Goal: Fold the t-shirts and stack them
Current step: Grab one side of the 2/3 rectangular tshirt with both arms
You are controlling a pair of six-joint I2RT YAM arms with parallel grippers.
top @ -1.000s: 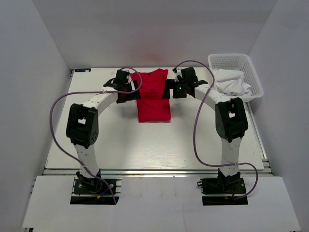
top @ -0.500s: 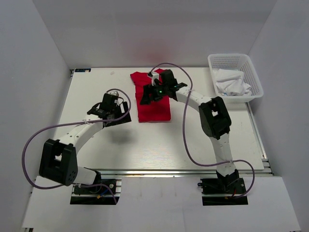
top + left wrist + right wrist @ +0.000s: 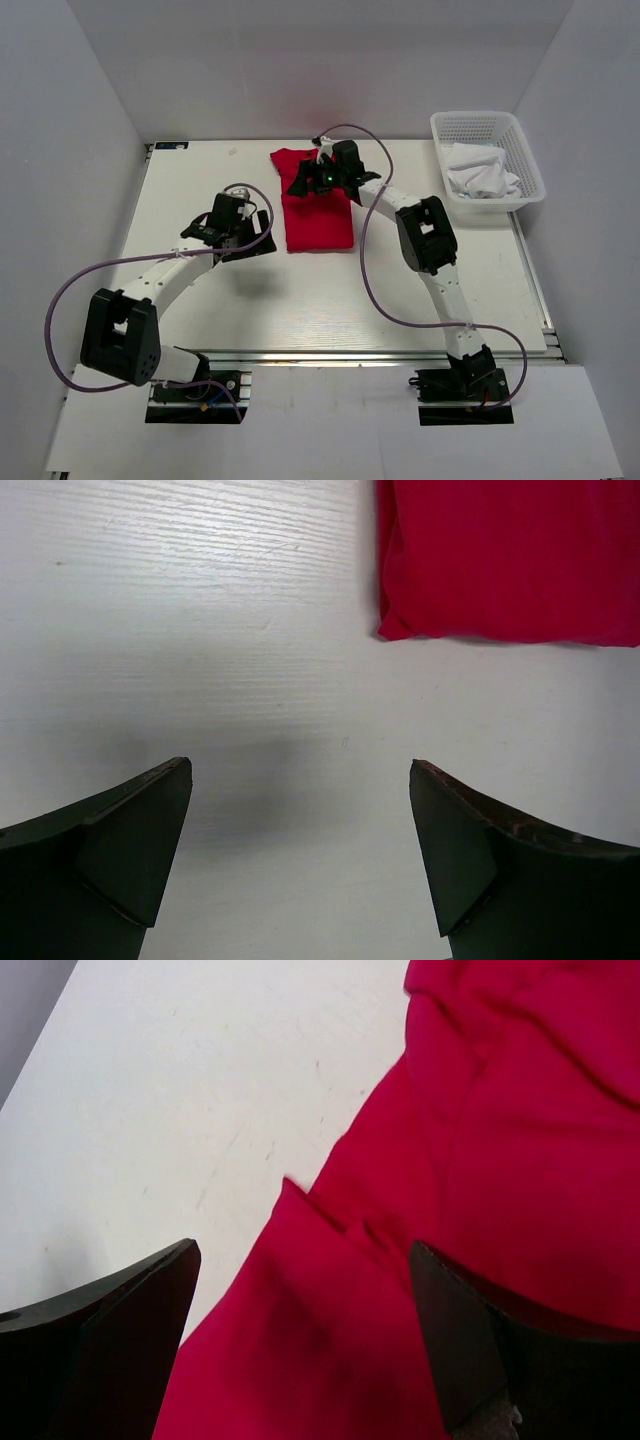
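My left gripper grabs the red t-shirt's near corner beside it next, to fold the t-shirt. The t-shirt's other corner stays for my right gripper.
A folded red t-shirt lies flat near the table's back middle. My right gripper is open and hovers over the shirt's far left part; its wrist view shows red fabric with layered folds between and beyond the jaws. My left gripper is open and empty over bare table, left of the shirt's near left corner. In the left wrist view that shirt corner lies ahead at the upper right, apart from the fingers.
A white mesh basket at the back right holds crumpled white cloth. Purple cables loop from both arms. The white table ends at a metal rail at the near edge.
One second ago both grippers were at the shirt's sides. The left arm has since pulled back to the near left. The right gripper has swung left over the shirt's far part.
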